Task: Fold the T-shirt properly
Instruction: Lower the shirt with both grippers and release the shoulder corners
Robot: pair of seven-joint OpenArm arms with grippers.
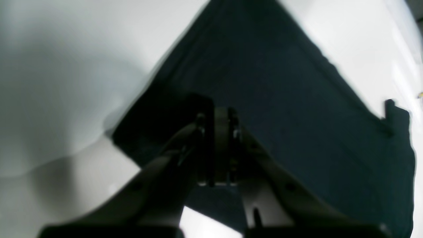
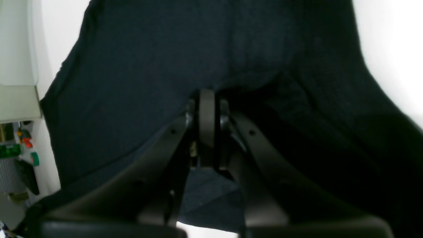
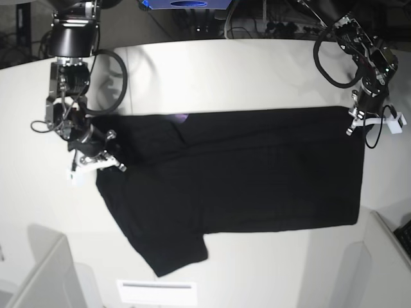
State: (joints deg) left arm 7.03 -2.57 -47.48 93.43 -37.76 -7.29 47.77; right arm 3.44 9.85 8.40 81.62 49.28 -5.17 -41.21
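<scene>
My right gripper opens now, since the black T-shirt's folded edge lies against the black T-shirt's lower layer and would rest there.
The black T-shirt lies spread on the white table, plain side up, with one sleeve pointing to the front. A speck of purple print shows at its back edge. My left gripper sits at the shirt's far right back corner. In the left wrist view it is shut on the cloth. My right gripper is at the shirt's left end. In the right wrist view it is shut on the cloth, which drapes around it.
Grey box corners stand at the front left and front right. A white label lies at the front edge. Cables and equipment line the back. Small coloured items show off the table's side.
</scene>
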